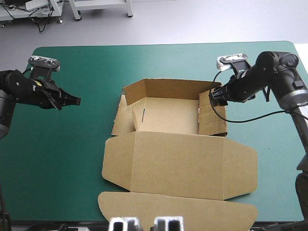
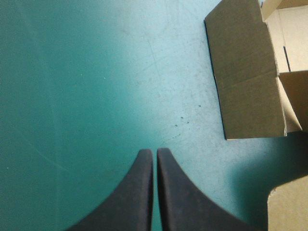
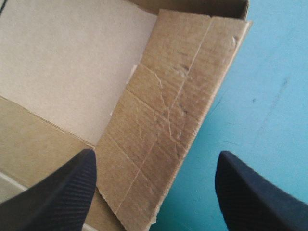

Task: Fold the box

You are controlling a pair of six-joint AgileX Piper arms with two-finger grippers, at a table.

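The lid of the box lies flat on the tabletop, and the box's creased side [image 1: 210, 118] stands up thin. My right gripper should next pinch that side by its top edge [image 1: 225, 115] to fold the box.
The brown box [image 1: 168, 115] lies mid-table as an open tray with its far wall raised and its lid [image 1: 183, 166] flat toward the near edge. Its left side flap [image 2: 245, 72] leans outward. My left gripper [image 1: 76, 101] hovers over the teal-green cover well left of the box, fingers [image 2: 144, 183] shut with nothing between them. My right gripper [image 1: 215, 97] is at the box's right wall, open. In the right wrist view that creased right flap [image 3: 168, 130] stands between the spread fingers [image 3: 62, 192], one finger inside the tray and the other outside.
The lid's long tuck flap [image 1: 178, 211] reaches the table's near edge. A wide strip of teal-green cover [image 1: 57, 154] lies between my left gripper and the box, and a wider strip [image 1: 274, 159] lies right of the lid.
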